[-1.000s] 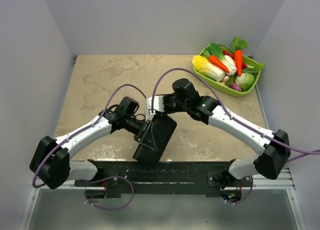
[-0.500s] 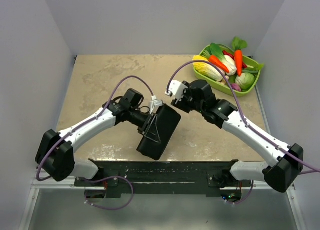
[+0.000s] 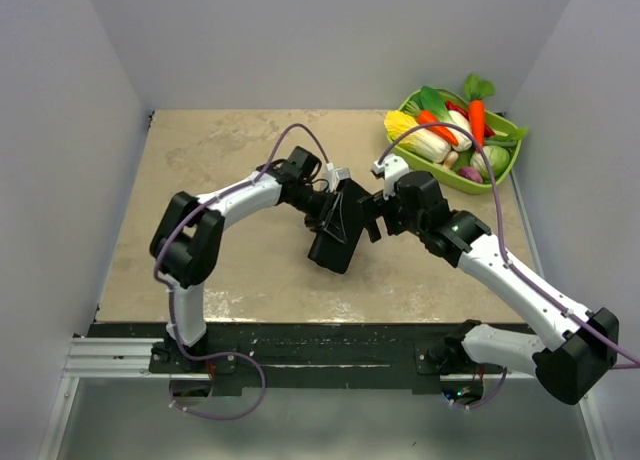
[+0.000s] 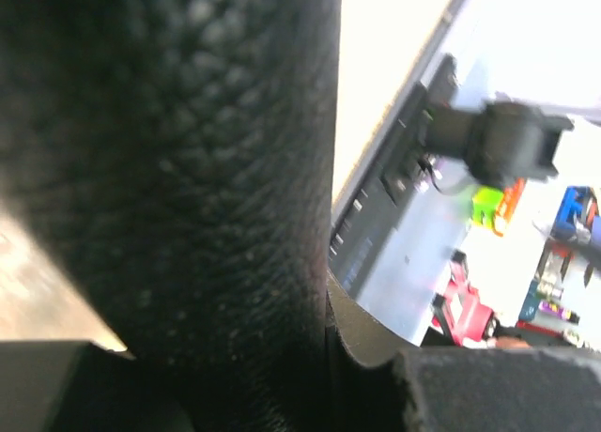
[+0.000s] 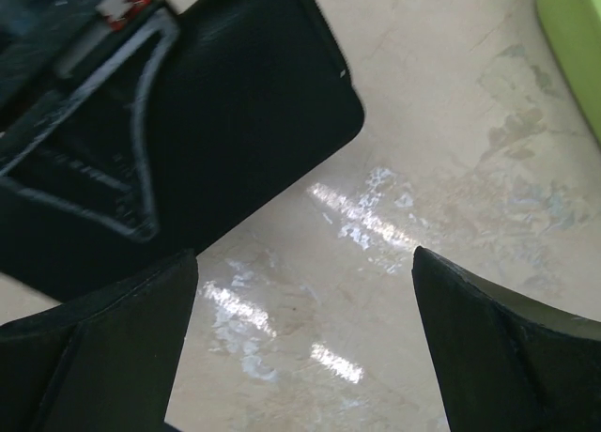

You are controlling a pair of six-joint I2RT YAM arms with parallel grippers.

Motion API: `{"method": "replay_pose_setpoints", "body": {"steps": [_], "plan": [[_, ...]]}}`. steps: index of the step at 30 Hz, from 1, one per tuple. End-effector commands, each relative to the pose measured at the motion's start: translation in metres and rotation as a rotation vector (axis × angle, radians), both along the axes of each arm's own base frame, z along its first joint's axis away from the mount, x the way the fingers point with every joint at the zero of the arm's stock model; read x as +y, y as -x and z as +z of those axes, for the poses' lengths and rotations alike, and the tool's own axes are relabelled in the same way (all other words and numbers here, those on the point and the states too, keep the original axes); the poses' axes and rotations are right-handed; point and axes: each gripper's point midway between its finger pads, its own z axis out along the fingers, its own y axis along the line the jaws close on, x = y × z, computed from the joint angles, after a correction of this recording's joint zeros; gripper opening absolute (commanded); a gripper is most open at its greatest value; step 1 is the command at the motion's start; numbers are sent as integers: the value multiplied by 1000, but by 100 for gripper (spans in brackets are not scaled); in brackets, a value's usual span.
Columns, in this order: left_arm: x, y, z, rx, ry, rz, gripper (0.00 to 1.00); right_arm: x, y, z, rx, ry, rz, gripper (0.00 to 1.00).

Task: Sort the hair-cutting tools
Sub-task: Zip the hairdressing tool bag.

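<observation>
The left gripper needs to keep holding the case, because the flat black case hangs tilted above the table and would drop if the left gripper opened now. It should move about 6 cm outward and about 4 cm down first, then let go of the case.
No hair-cutting tools show in any view. A flat black case hangs tilted over the middle of the table, and my left gripper is shut on its upper edge. In the left wrist view the case's grained black skin fills the left side and sits tight between the jaws. My right gripper stands wide open just to the right of the case. The right wrist view shows only bare tabletop between its fingers, with the case up and to the left, apart from them.
A green basket of toy vegetables sits at the far right corner, and its rim shows in the right wrist view. The beige tabletop has white walls on three sides. A black rail runs along the near edge.
The left arm has carried the case from the near edge toward the table's middle. The right gripper has opened, come off the case and moved to the right.
</observation>
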Motion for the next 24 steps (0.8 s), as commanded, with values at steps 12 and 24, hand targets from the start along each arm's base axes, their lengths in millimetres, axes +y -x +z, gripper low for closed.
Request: {"method": "replay_pose_setpoints", "body": {"steps": [12, 24], "plan": [[-18, -79, -15, -123, -54, 93, 35, -7, 23, 7, 55, -106, -72, 98], [22, -96, -13, -198, -203, 170, 59, -10, 20, 0, 65, -99, -116, 98]]}}
